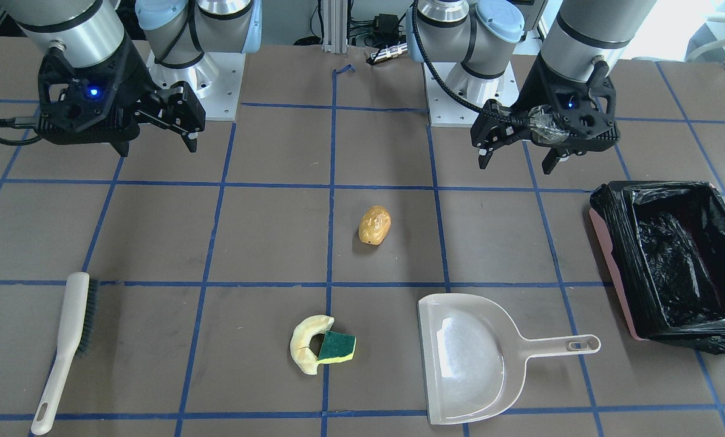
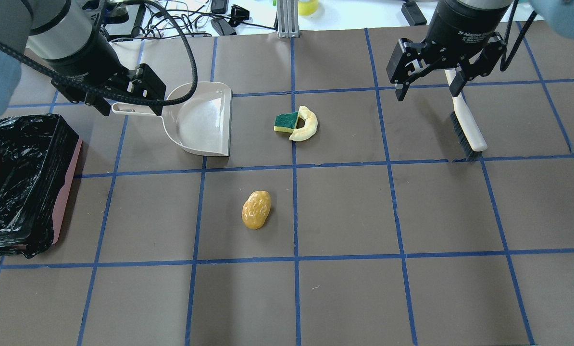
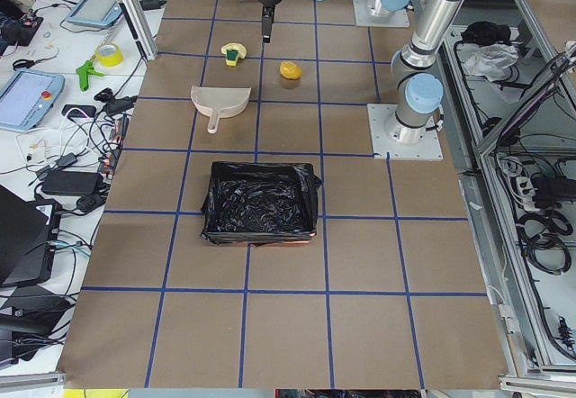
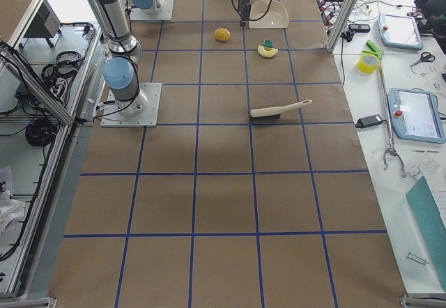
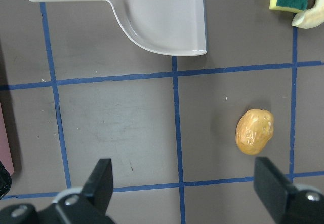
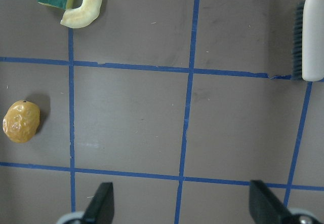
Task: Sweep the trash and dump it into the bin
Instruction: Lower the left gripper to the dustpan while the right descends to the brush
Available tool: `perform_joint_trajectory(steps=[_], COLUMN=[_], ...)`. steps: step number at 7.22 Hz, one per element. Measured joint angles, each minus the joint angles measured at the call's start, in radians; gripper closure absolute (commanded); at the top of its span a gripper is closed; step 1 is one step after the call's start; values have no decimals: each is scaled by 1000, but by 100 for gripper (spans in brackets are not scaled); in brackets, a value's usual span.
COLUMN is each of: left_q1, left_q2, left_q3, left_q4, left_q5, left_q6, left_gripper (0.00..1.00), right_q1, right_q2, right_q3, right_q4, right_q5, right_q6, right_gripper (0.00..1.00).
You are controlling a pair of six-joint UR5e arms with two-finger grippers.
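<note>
The robot's right gripper should next grab the white brush by its slim bare handle [image 1: 53,386] to sweep, since dark bristles line the brush's wide end.
The trash lies on the brown table: a tan-golden potato-like lump [image 1: 374,225] near the middle, and a pale yellow crescent [image 1: 303,346] touching a green-topped sponge wedge [image 1: 337,346] closer to the far edge. The bin [image 1: 608,267], pink-sided with a black bag liner, stands at the robot's left end. My left gripper [image 1: 515,162] hovers open and empty above the table between the bin and the lump. My right gripper [image 1: 156,145] hangs open and empty on the other side, above the brush's handle in the overhead view.
A beige dustpan [image 1: 469,358] lies flat between the crescent and the bin, its handle pointing toward the bin. A white brush [image 1: 71,346] with dark bristles lies at the robot's right. Blue tape lines grid the table.
</note>
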Motion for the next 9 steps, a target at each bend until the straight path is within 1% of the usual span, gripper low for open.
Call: perform_joint_trajectory(steps=[4, 6, 9], left_q1=[0, 7, 45], left_q2=[5, 9, 1], left_q3=[-7, -7, -8], left_q4=[2, -6, -2], left_q5=[2, 5, 5], left_q6=[2, 2, -1], left_gripper=[0, 0, 0], right_q1=[-12, -39, -137], right_q2=[8, 73, 236], right_q3=[9, -2, -35], right_q4=[-15, -106, -303], right_q5=[-5, -15, -18], right_q6=[-3, -15, -97], right_gripper=[6, 6, 7])
